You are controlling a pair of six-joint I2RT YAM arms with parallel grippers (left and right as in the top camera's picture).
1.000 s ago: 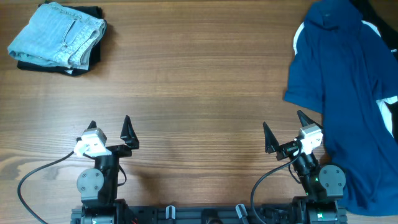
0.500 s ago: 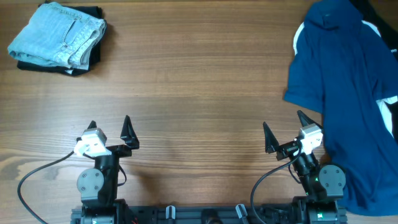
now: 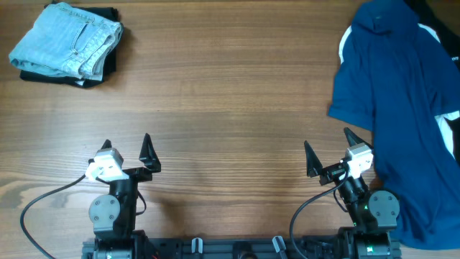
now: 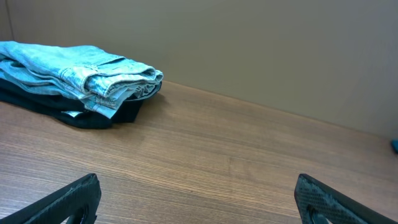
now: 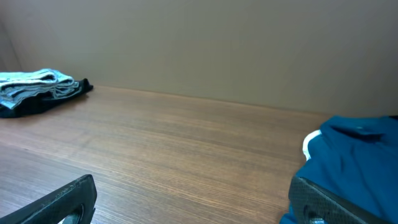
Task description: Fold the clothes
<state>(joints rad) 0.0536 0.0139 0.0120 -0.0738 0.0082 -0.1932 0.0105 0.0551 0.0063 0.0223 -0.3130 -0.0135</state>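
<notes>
The dark-blue shirt (image 3: pixel 399 108) needs to be pulled out for folding, so my right gripper will next grab the end of its sleeve nearest the empty table.
A large dark-blue shirt (image 3: pixel 399 108) lies spread and rumpled at the table's right side, over a black garment (image 3: pixel 348 36) whose edges peek out beside it. The blue shirt also shows at the right of the right wrist view (image 5: pixel 354 158). My left gripper (image 3: pixel 127 147) is open and empty near the front edge at the left. My right gripper (image 3: pixel 328 149) is open and empty near the front edge, just left of the blue shirt's lower part. Both are apart from any cloth.
A folded pile of light-blue jeans (image 3: pixel 68 37) on a black garment (image 3: pixel 93 72) sits at the back left corner; it also shows in the left wrist view (image 4: pixel 81 74). Bare wooden table (image 3: pixel 230 108) lies between the pile and the shirt.
</notes>
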